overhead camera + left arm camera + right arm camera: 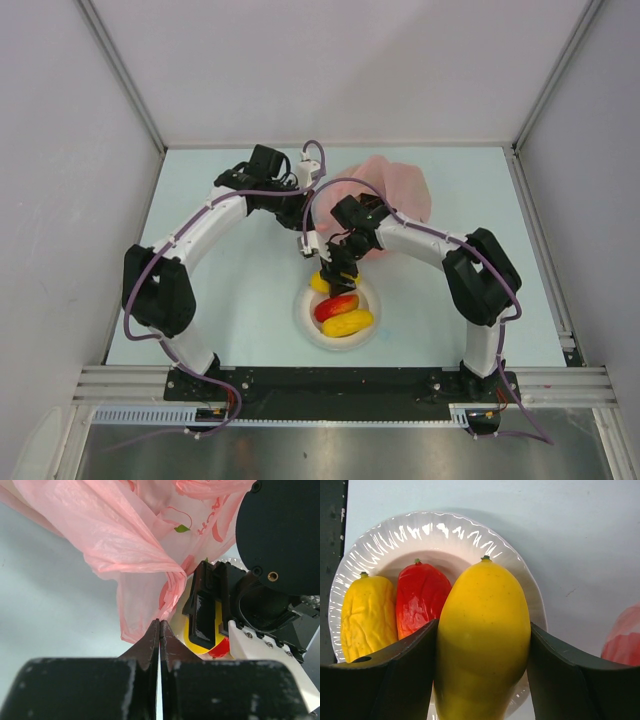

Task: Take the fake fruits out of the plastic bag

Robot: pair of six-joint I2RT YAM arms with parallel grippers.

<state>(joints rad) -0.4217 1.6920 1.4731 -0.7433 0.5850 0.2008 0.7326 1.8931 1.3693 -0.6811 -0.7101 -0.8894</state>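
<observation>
The yellow-orange mango, just above the white bowl's inside, would rest beside the red mango, so my right gripper should release it now.
My right gripper (484,626) is shut on a smooth yellow-orange mango (482,592) and holds it just above the white bowl (445,526). In the bowl lie a red mango (420,605) and a wrinkled yellow piece (367,617). In the top view the right gripper (338,275) hangs over the bowl's far rim (303,318). The pink plastic bag (395,188) lies behind it. My left gripper (160,624) is shut, its tips pinching the lower edge of the bag (125,540). The other fruits are in view.
The two wrists are close together over the table's middle, the left gripper (306,247) just left of the right one. The right gripper's black finger (204,611) fills the right of the left wrist view. Grey walls enclose the table.
</observation>
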